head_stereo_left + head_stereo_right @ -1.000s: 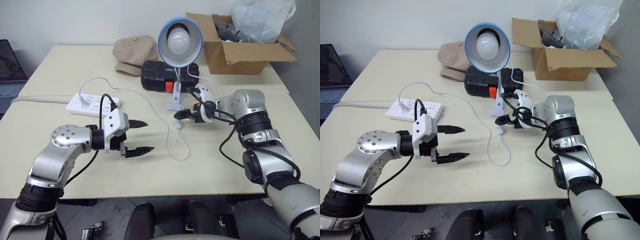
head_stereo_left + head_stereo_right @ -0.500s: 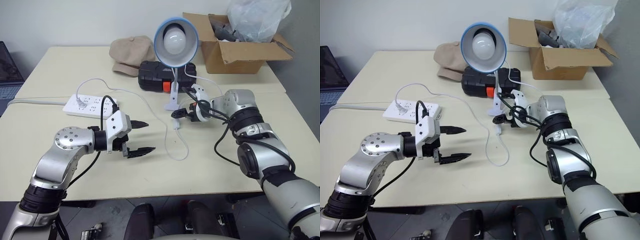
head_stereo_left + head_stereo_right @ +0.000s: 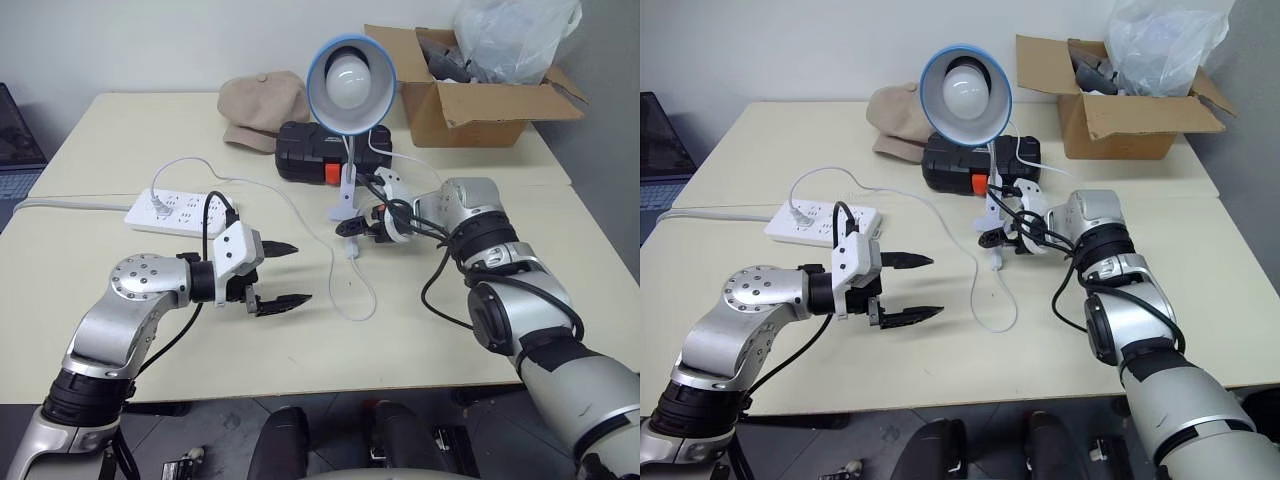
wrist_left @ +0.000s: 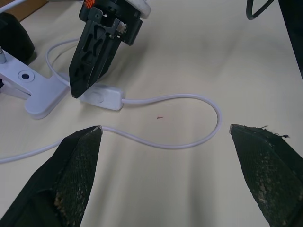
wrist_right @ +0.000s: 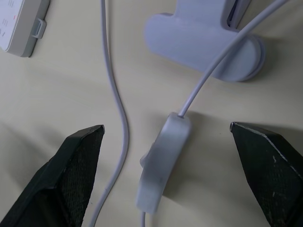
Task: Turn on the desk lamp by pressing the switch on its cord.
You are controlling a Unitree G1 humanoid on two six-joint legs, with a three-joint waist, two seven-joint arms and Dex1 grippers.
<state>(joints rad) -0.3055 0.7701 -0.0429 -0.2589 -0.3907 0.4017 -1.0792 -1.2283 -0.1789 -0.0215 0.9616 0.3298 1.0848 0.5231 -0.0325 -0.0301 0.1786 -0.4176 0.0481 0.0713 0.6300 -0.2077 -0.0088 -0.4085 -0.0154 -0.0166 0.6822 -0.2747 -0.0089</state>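
My right gripper can close and catch the white switch (image 5: 164,161).
The desk lamp (image 3: 352,80) stands mid-table on its white clip base (image 3: 345,208), its blue shade facing me and the bulb looking unlit. Its thin white cord (image 3: 365,300) loops toward the table's front. The switch (image 3: 352,250) lies on that cord just in front of the clip. My right gripper (image 3: 350,228) hangs open right over the switch (image 5: 163,163), one finger on each side of it. In the left wrist view a right finger's tip (image 4: 78,87) is at the switch's (image 4: 102,98) end; contact is unclear. My left gripper (image 3: 288,273) hovers open and empty to the left.
A white power strip (image 3: 180,210) lies at the left with a plug in it. Behind the lamp are a black case (image 3: 310,150) and a tan cap (image 3: 265,105). A cardboard box (image 3: 470,100) holding a plastic bag stands at the back right.
The whole picture shifted slightly early on. My right arm's elbow has swung, while its gripper stays open over the switch. The left gripper has kept still.
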